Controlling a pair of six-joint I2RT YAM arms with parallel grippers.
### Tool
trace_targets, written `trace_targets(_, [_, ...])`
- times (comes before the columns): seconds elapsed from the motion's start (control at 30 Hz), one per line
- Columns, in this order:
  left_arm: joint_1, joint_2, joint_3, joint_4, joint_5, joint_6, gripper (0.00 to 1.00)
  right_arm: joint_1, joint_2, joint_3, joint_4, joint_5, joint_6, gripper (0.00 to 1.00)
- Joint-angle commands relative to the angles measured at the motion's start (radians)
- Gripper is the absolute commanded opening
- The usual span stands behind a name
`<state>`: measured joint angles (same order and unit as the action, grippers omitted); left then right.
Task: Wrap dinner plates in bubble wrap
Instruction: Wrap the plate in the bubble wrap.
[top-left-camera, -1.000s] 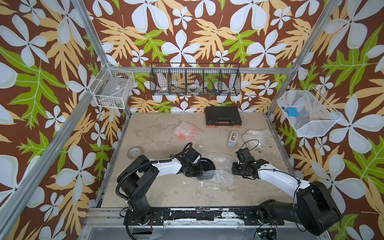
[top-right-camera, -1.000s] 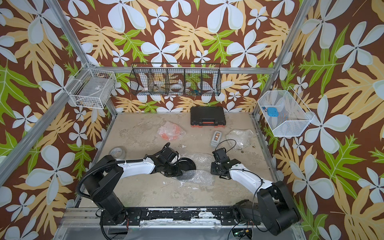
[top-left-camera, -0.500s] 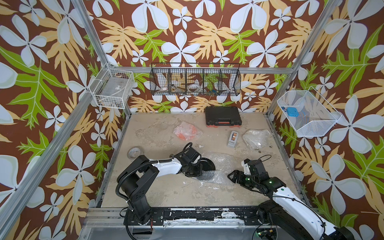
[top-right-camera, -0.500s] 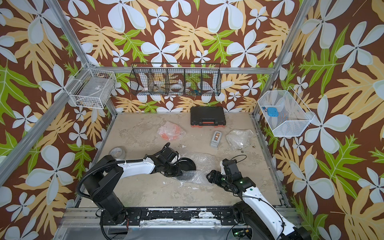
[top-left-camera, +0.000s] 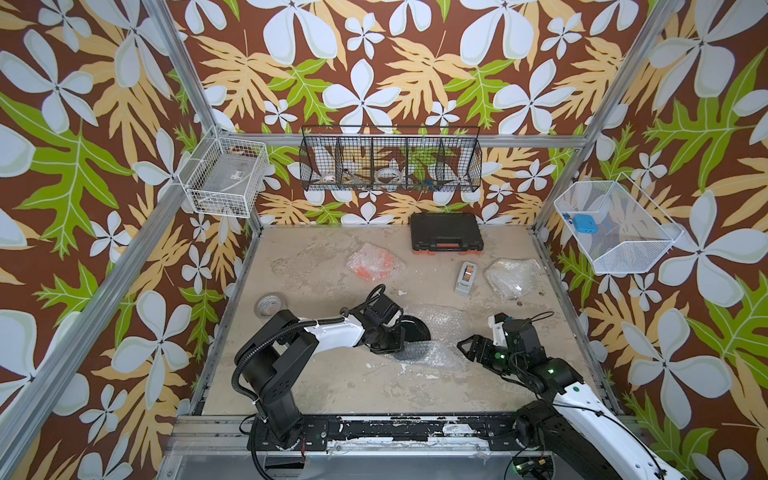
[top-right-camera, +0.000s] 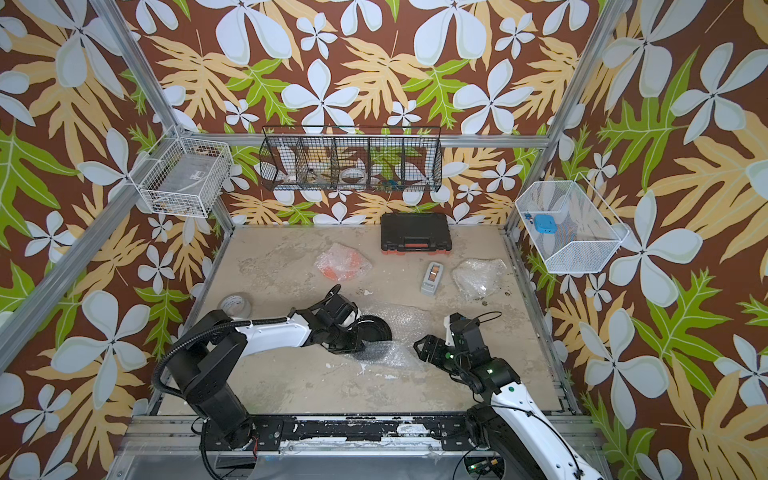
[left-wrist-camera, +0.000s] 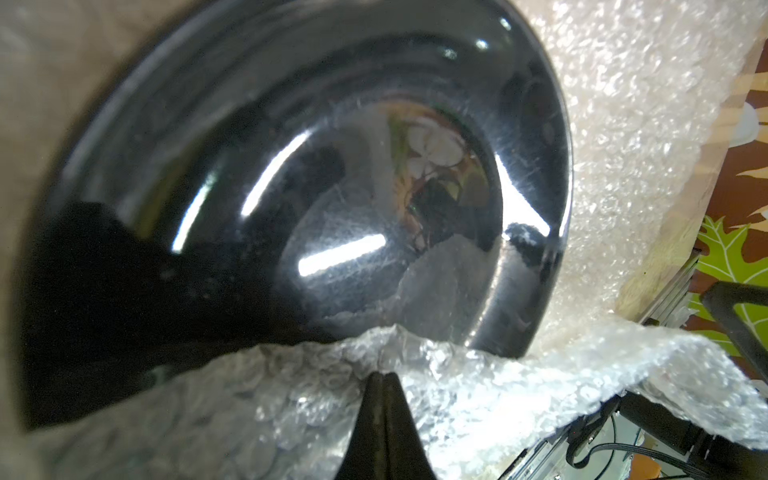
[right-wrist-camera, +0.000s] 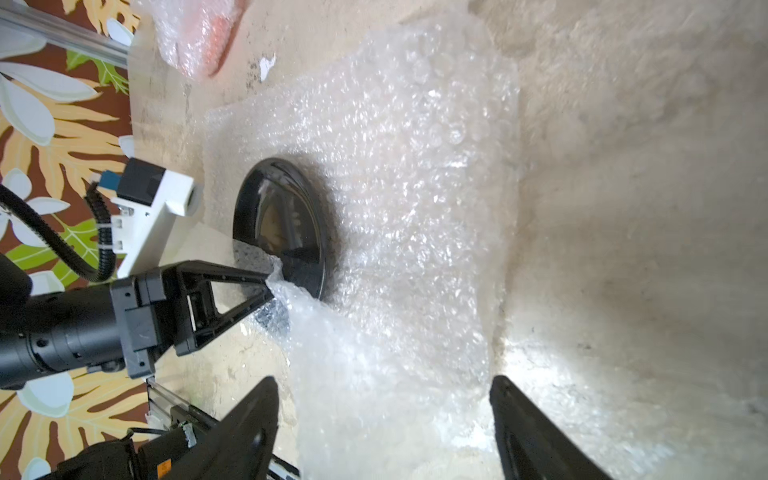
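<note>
My right gripper is going to fold the sheet over the plate, so it will next grab the bubble wrap sheet (top-left-camera: 442, 320) by its near corner.
A glossy black plate (top-left-camera: 412, 329) (top-right-camera: 375, 327) (left-wrist-camera: 311, 187) (right-wrist-camera: 282, 224) lies on a clear bubble wrap sheet (top-left-camera: 442, 320) (top-right-camera: 401, 320) (right-wrist-camera: 415, 187) at mid-table. My left gripper (top-left-camera: 392, 347) (left-wrist-camera: 384, 376) is shut on a near edge of that sheet, lifted over the plate's rim. Just right of the sheet's near corner, my right gripper (top-left-camera: 463, 347) (top-right-camera: 419, 347) (right-wrist-camera: 382, 386) stands open with wrap lying between its fingers, not clamped. An orange plate (top-left-camera: 372, 262) (top-right-camera: 343, 262) sits wrapped at the back. Another wrapped bundle (top-left-camera: 513, 274) lies back right, its contents unclear.
A black case (top-left-camera: 446, 239) stands at the back edge, with a grey tape dispenser (top-left-camera: 467, 277) in front of it. A tape roll (top-left-camera: 270, 303) lies at the left. Wire baskets (top-left-camera: 390, 166) hang on the walls.
My right gripper opened and let go of the wrap. The right arm drew back toward the front of the table. The left gripper kept its hold and place.
</note>
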<state>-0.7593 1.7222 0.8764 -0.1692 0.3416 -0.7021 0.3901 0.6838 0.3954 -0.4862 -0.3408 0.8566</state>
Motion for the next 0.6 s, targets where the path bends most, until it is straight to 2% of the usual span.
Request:
trace_targets(0.0, [0.002,0.017,-0.001,-0.109,-0.056,0.015,0.05,0.079,-0.043,-0.011,-0.084,0.006,0.056,0.83])
trace_targets(0.13, [0.002,0.025,0.001,-0.105,-0.052,0.016,0.05,0.193,-0.052,-0.099,0.003,0.005,0.162,0.88])
trace_targets(0.3, [0.002,0.02,-0.004,-0.109,-0.053,0.015,0.05,0.204,0.018,-0.107,0.074,0.117,0.165,0.88])
trace_targets(0.4, [0.002,0.016,-0.008,-0.113,-0.059,0.016,0.05,0.179,0.073,-0.118,0.136,0.154,0.162,0.84])
trace_targets(0.57, [0.003,0.011,-0.011,-0.113,-0.06,0.015,0.05,0.047,0.153,-0.136,0.221,0.099,0.082,0.69])
